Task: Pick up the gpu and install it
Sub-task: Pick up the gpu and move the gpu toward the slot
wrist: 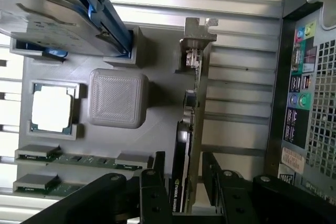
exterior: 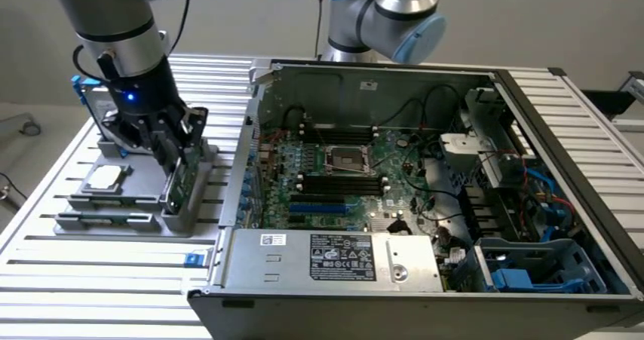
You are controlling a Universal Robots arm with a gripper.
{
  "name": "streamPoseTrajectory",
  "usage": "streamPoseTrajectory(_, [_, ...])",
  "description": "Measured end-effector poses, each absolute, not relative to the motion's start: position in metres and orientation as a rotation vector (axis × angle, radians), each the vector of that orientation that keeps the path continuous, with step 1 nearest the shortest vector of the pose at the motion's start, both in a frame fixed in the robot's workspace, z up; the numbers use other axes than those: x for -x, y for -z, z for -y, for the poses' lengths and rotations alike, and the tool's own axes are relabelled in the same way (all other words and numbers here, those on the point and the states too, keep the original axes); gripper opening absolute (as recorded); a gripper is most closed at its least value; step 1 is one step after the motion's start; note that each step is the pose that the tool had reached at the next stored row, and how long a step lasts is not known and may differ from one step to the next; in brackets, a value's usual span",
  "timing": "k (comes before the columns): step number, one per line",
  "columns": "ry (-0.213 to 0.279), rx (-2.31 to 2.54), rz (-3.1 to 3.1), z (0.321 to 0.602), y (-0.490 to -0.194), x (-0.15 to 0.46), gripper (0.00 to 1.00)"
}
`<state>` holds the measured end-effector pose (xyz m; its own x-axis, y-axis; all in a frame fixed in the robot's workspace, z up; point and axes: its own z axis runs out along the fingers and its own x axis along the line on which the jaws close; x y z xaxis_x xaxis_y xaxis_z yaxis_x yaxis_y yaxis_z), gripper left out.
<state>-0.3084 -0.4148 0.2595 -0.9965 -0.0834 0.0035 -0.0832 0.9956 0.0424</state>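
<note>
I should next grab the GPU with my gripper by its exposed upper edge (exterior: 184, 163), because the GPU's lower side is down in the holder's slot (exterior: 179, 221).
The gpu (exterior: 179, 179) stands on edge in a slot of the grey parts holder (exterior: 141, 198), on the slatted table at the exterior view's left. In the wrist view the gpu (wrist: 192, 103) shows its black cover, a thin green board edge and a silver end bracket (wrist: 197, 38). My gripper (exterior: 173, 150) is lowered over the card's top. It is open, with one finger (wrist: 159, 165) on the cover side and the other finger (wrist: 211, 167) on the board side. A narrow gap shows on each side, so the card is not clamped.
The holder (wrist: 157, 98) also carries a processor chip (wrist: 51, 107), two memory sticks (wrist: 68, 158) and a hard drive in a blue frame (wrist: 52, 14). The open computer case (exterior: 523, 129) with its motherboard (exterior: 342, 182) lies at the exterior view's right. My arm's base and shoulder stand behind it.
</note>
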Motion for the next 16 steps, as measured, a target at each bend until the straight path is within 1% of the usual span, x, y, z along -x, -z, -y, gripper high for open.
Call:
streamPoseTrajectory(6, [0.066,-0.132,3.135,0.413,-0.249,0.309,0.42])
streamPoseTrajectory(12, [0.066,-0.132,3.135,0.412,-0.245,0.309,0.42])
streamPoseTrajectory(14, [0.066,-0.132,3.135,0.413,-0.245,0.309,0.40])
streamPoseTrajectory(16, [0.066,-0.131,3.135,0.413,-0.245,0.309,0.27])
